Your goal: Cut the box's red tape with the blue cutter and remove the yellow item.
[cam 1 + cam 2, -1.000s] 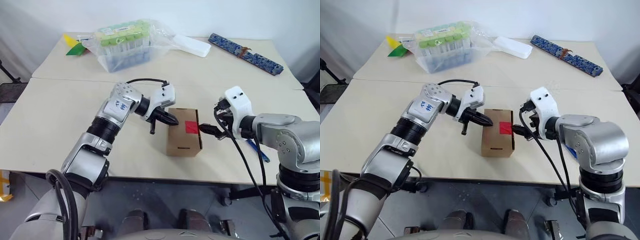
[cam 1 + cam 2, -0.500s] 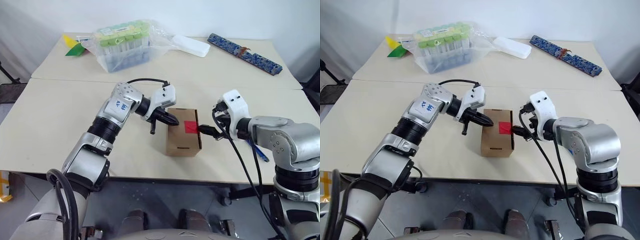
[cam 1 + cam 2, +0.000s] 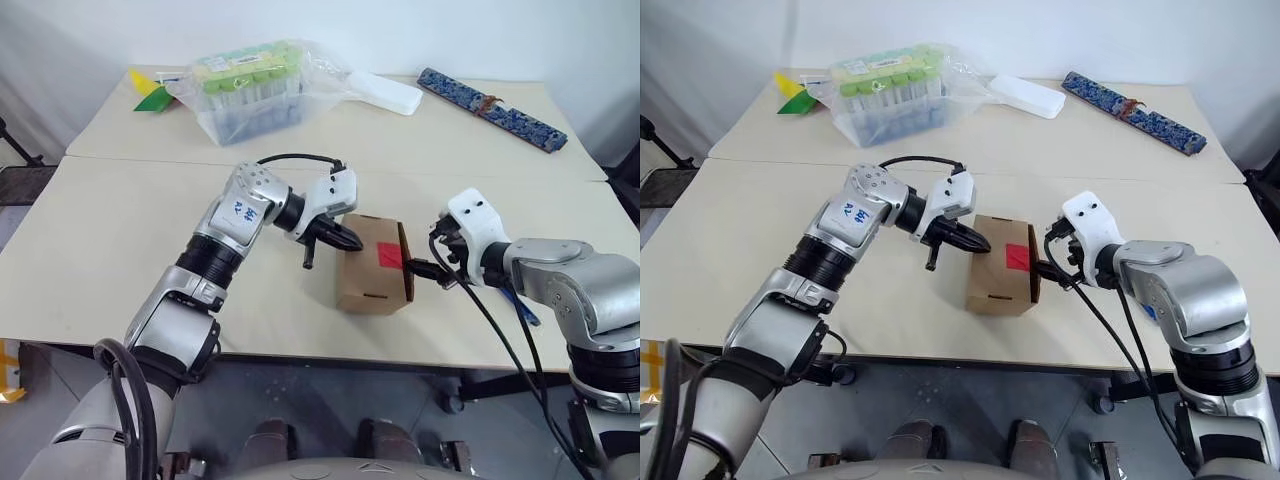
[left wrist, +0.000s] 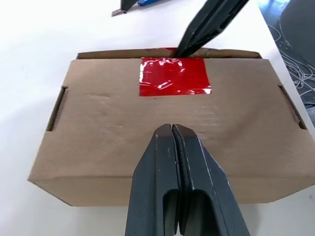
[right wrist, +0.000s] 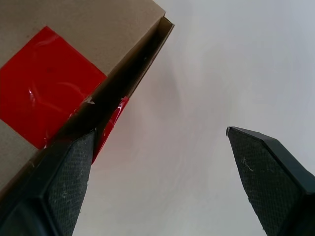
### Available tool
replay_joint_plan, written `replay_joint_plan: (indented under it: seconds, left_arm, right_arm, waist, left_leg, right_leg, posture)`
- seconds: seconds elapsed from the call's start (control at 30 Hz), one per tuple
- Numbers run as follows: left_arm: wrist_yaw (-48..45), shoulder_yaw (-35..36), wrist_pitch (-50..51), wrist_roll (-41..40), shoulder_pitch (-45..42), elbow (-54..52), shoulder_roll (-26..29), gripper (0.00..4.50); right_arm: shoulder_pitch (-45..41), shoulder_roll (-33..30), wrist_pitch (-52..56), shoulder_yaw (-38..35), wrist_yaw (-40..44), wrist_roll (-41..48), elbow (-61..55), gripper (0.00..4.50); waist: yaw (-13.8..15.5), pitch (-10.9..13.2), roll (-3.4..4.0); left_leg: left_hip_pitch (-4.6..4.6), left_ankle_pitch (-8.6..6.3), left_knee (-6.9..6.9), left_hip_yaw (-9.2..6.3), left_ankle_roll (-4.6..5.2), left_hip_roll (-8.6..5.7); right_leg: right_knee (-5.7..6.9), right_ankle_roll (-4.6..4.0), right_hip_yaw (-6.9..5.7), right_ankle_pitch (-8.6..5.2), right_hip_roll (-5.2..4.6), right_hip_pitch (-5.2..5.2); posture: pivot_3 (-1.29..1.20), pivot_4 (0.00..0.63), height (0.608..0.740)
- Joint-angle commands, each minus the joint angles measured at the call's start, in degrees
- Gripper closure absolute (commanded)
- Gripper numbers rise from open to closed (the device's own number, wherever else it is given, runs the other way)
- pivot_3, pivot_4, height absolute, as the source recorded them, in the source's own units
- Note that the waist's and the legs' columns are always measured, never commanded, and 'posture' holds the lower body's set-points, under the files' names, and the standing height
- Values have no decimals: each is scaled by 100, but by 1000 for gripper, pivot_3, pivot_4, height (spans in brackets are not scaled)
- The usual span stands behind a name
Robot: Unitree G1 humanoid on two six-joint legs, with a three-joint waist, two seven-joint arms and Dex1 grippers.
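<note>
My right gripper has room for a finger in the dark gap behind the box's raised flap. It should next grab the red tape by its part on that flap.
The brown cardboard box (image 3: 368, 280) sits near the table's front edge, with the red tape (image 3: 390, 255) on its top by the right-hand seam. My left gripper (image 3: 350, 242) is shut and empty, its tips resting on the box top (image 4: 98, 123) on the side away from the tape. My right gripper (image 3: 428, 271) is open at the box's right edge, and one of its fingers (image 5: 69, 182) sits against the slightly raised flap where the tape folds over. The blue cutter (image 3: 524, 310) lies on the table behind my right forearm. A yellow-taped item is on the floor at the left.
At the back stand a clear tub of green-capped tubes in a plastic bag (image 3: 250, 90), a white flat case (image 3: 382, 91), a long blue-patterned case (image 3: 492, 108) and yellow-and-green paper triangles (image 3: 146, 92). A seam between two tabletops (image 3: 120, 158) runs behind the box.
My right gripper has dropped slightly and shifted to the right. The box has turned a little and shifted right with it. The left gripper has shifted slightly right with the box, still on its top.
</note>
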Motion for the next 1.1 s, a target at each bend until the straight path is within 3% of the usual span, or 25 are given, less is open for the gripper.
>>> replay_joint_plan:
  seconds: [0.03, 0.37, 0.9, 1.1]
  left_arm:
    - [-90, -136, 85, 88, 193, -208, 70, 4500]
    - [-162, -343, 275, 150, 682, -774, 264, 4500]
    - [16, -388, 105, 318, 719, -363, 371, 4500]
    - [86, -349, 99, 320, 713, -294, 367, 4500]
  right_arm:
    - [276, -265, 32, 425, 123, -21, 224, 101]
    - [287, -369, -287, 795, 384, -11, 371, 101]
    - [332, -798, -966, 1236, 847, -282, 1011, 101]
    - [513, -1099, -1090, 878, 1313, 31, 1086, 101]
  waist:
    - [2, -1, -2]
    - [0, -26, -26]
    - [-16, -27, -24]
    - [-8, -28, -25]
  left_leg:
    - [0, 0, 0, -4, 0, -1]
    - [11, 0, 0, -30, 0, -3]
    - [23, 1, 6, -29, 0, -1]
    - [24, 1, 8, -30, 0, -1]
  right_leg:
    - [-1, 0, -1, 0, 0, 3]
    - [-4, 0, -6, 0, 1, 24]
    - [-8, 0, 4, 0, 1, 29]
    - [-8, 0, 6, 0, 1, 31]
  posture:
    - [0, 150, 740]
    - [0, 150, 740]
    - [0, 150, 740]
    - [0, 150, 740]
